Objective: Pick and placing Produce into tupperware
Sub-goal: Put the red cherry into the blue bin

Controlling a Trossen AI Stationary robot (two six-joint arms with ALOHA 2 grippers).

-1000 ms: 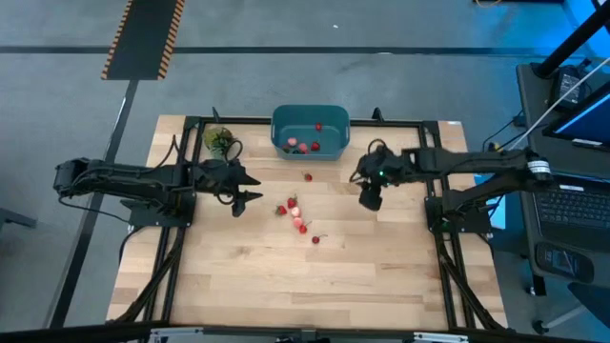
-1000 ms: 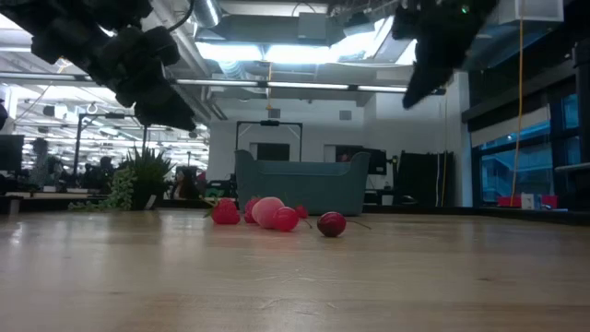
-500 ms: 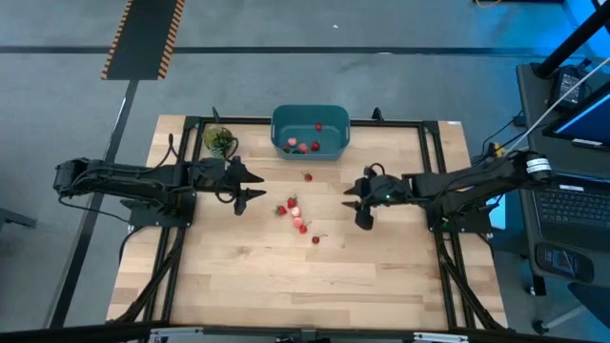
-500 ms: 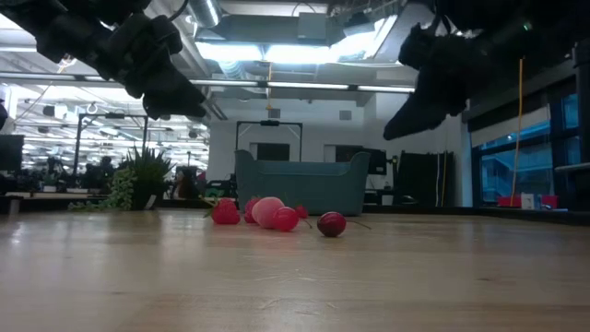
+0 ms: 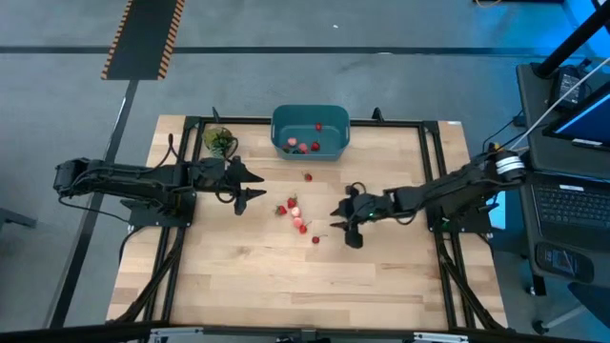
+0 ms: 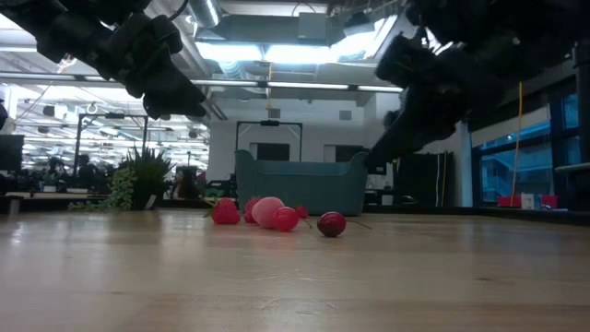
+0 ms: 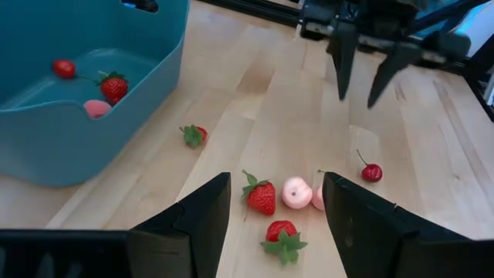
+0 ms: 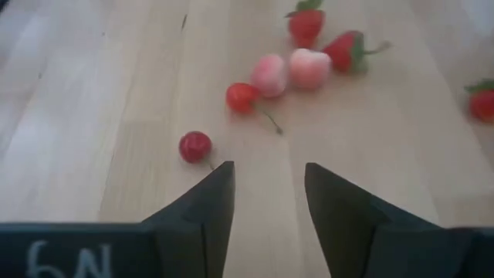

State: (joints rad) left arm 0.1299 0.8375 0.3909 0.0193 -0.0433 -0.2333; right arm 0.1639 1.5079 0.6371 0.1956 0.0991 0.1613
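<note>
My right gripper grabs the dark cherry by its round body next, to drop it into the teal tupperware.
The teal tupperware stands at the table's far middle with a few red and pink pieces inside. Loose produce lies on the wood in front of it: a cluster of strawberries and pink pieces, a dark cherry nearer me, and a lone strawberry by the tub. My right gripper hangs open just right of the cluster, fingers slanting down toward the cherry, touching nothing. My left gripper hovers open to the cluster's left, above the table.
A green leafy bunch sits at the far left beside the tub. A black frame runs along the table's sides and far edge. Bare wood stretches across the near half of the table.
My right gripper has come down and moved toward the table's near and left edges, from beside the tub to just right of the produce cluster, tipping its fingers outward to a less steep slant. Its fingers stay apart. The produce has not moved.
</note>
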